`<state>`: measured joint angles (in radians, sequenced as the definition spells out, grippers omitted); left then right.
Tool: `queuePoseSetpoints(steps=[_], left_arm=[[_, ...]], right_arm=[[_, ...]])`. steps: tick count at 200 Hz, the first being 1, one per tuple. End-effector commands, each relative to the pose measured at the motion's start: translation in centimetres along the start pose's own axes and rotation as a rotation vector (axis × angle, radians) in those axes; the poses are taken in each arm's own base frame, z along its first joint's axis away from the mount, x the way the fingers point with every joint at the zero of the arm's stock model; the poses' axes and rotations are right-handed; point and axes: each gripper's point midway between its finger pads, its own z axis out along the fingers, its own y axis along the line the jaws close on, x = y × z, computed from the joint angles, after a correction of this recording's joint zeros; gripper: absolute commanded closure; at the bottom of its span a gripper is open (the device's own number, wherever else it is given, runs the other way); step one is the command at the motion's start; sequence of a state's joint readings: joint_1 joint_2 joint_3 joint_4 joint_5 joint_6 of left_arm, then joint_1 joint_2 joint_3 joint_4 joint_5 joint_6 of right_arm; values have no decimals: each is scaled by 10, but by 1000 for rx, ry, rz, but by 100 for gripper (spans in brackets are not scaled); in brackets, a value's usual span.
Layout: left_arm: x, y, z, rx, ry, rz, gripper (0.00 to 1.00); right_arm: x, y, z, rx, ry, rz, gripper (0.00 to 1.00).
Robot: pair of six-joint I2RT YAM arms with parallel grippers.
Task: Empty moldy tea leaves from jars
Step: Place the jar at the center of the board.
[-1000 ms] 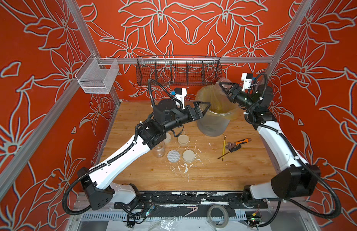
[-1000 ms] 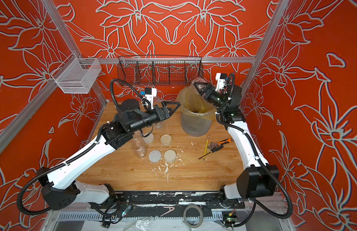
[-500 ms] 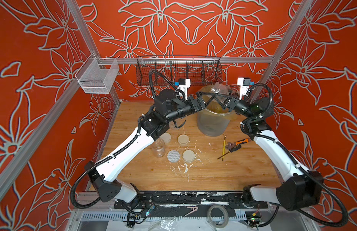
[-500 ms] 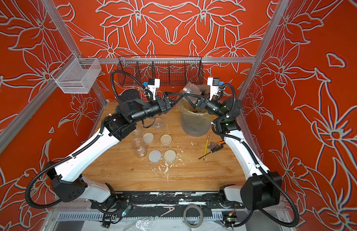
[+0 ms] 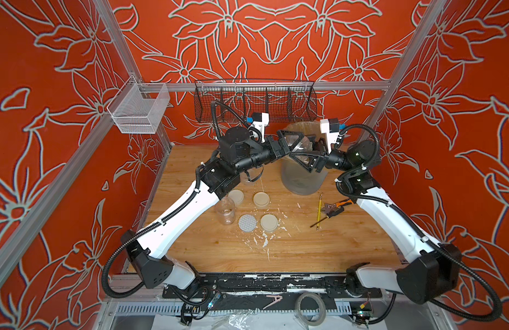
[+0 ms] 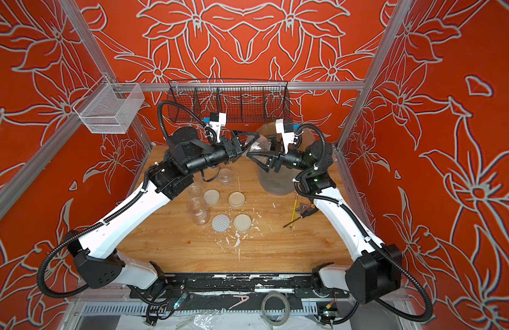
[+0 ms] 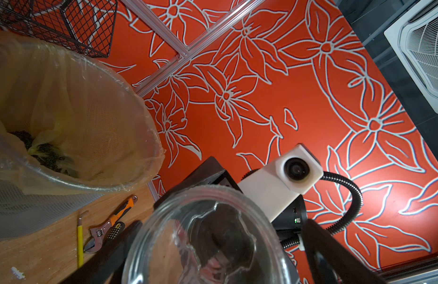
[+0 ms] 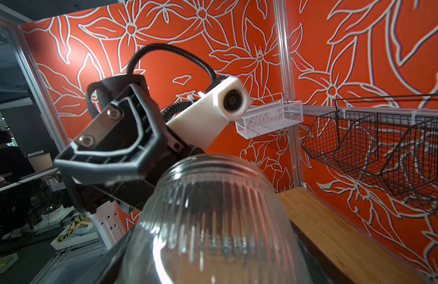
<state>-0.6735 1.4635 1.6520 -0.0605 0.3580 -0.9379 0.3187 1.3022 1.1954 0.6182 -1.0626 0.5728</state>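
My left fingers straddle the clear jar's rim, ready to close.
Above the lined bin [image 5: 302, 180] both grippers meet at one clear ribbed jar [image 5: 298, 146] [image 6: 257, 145], which looks empty. My right gripper [image 5: 307, 154] [image 8: 213, 248] is shut on the jar's body. My left gripper [image 5: 289, 143] [image 7: 220, 248] stands open around the same jar, with a gap showing beside one of its fingers [image 7: 318, 243]. Dark tea leaves [image 7: 46, 152] lie inside the bin's yellowish liner. An empty tall jar [image 5: 225, 210] and a squat jar [image 6: 224, 175] stand on the table. Three cream lids and a dotted lid [image 5: 246, 223] lie beside them.
A yellow tool with a bent metal tip [image 5: 319, 211] and an orange-handled wrench [image 5: 334, 207] lie to the right of the bin. White specks [image 5: 262, 240] are scattered in front of the lids. A black wire basket [image 5: 254, 100] hangs on the back rail and a white mesh basket [image 5: 139, 110] on the left side rail.
My right gripper has carried the jar from the bin's far rim toward the middle. My left gripper has risen and now has the jar between its open fingers.
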Motion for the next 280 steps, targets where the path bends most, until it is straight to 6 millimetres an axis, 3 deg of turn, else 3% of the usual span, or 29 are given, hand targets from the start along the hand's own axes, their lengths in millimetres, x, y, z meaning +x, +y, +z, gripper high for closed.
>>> queuePoseSetpoints(steps=[1, 42, 66, 77, 92, 104, 143, 217, 248, 280], left_arm=[[-1, -17, -4, 76, 11, 31, 5], [4, -21, -6, 105, 29, 42, 24], [7, -23, -7, 118, 42, 69, 30], [6, -25, -9, 119, 40, 89, 34], [5, -27, -13, 114, 31, 120, 40], [2, -28, -17, 104, 11, 139, 47], [-6, -28, -29, 62, -43, 192, 69], [-18, -13, -62, -107, -134, 325, 74], [-16, 18, -81, -294, -131, 441, 75], [-3, 62, -93, -487, -74, 567, 76]], right_arm=[[-17, 22, 3, -55, -9, -94, 99], [-11, 15, 6, -36, 4, -68, 97], [-9, 15, 9, -39, 11, -61, 85], [-8, 15, 9, -43, 17, -60, 73], [-9, 17, 9, -48, 20, -60, 45], [-9, 18, 8, -40, 14, -63, 30], [-13, 16, 3, 19, -12, -83, 3], [-28, 29, -14, 108, -95, -104, 3], [-27, 19, -39, 311, -151, -49, 3], [-7, 16, -53, 399, -92, 21, 4]])
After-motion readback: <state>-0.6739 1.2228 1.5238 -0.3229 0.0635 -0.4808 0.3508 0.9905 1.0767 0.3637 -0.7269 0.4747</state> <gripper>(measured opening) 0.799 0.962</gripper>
